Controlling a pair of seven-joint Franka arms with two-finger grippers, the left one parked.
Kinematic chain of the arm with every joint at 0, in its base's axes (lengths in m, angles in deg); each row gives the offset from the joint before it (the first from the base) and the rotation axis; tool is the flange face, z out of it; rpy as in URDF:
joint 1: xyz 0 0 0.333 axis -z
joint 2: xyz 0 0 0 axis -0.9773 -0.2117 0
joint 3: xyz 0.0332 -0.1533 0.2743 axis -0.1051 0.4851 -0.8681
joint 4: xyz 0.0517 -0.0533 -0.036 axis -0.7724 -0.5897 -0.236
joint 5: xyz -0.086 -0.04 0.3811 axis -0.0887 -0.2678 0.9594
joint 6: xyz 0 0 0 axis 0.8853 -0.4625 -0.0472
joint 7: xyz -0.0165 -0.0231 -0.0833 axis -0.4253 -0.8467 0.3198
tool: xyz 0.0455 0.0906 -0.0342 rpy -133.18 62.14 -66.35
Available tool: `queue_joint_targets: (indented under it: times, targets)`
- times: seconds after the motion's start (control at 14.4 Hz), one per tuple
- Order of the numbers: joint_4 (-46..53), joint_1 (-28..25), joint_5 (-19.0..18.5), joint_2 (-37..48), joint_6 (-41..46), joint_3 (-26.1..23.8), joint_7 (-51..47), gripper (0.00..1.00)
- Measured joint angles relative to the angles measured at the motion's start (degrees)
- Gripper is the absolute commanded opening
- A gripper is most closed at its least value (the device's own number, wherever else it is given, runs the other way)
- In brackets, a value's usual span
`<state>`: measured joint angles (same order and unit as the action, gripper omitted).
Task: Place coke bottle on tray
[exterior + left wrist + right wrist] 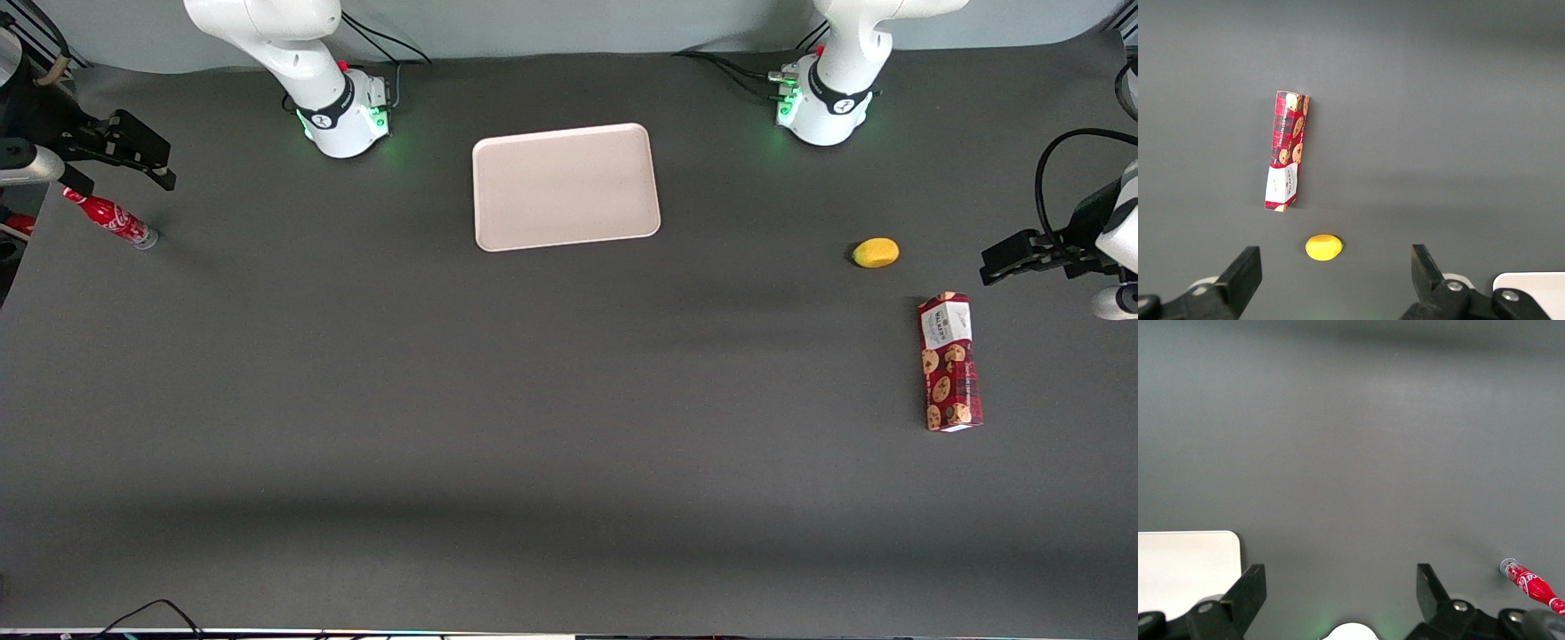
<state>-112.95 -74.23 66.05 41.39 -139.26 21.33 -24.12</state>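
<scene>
The coke bottle needs to go on the tray (565,186), so I should next grip it with my gripper by its red cap end (75,196).
The coke bottle (111,220) is small, slim and red with a white script logo, and it lies on its side on the dark table at the working arm's end, near the table edge. It also shows in the right wrist view as the coke bottle (1531,581), silvery base toward the table's middle. My gripper (153,162) hangs above the table, high over the space between the bottle and the tray and a little farther from the front camera than the bottle. In its own view the gripper (1340,587) is open with nothing between the fingers (1248,593). The pale pinkish-beige tray (565,186) lies bare between the two arm bases; a corner of the tray (1185,567) shows in the wrist view.
A small yellow fruit (876,252) and a red cookie box (950,362) lie toward the parked arm's end of the table; both also show as the fruit (1323,247) and the box (1287,151). The working arm's base (342,111) stands beside the tray.
</scene>
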Motion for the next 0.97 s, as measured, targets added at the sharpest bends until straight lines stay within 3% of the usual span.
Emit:
queue_joint_targets:
  times: [0.28,0.62,0.97]
  targets:
    - [0.52,-0.06,-0.78,1.21,3.77,4.95,6.6,1.0]
    - [-2.11,-1.89,-9.05,2.04,4.69,22.87,28.31,1.0]
    - [-21.13,-1.63,-16.98,6.91,-13.08,37.78,42.83,1.0]
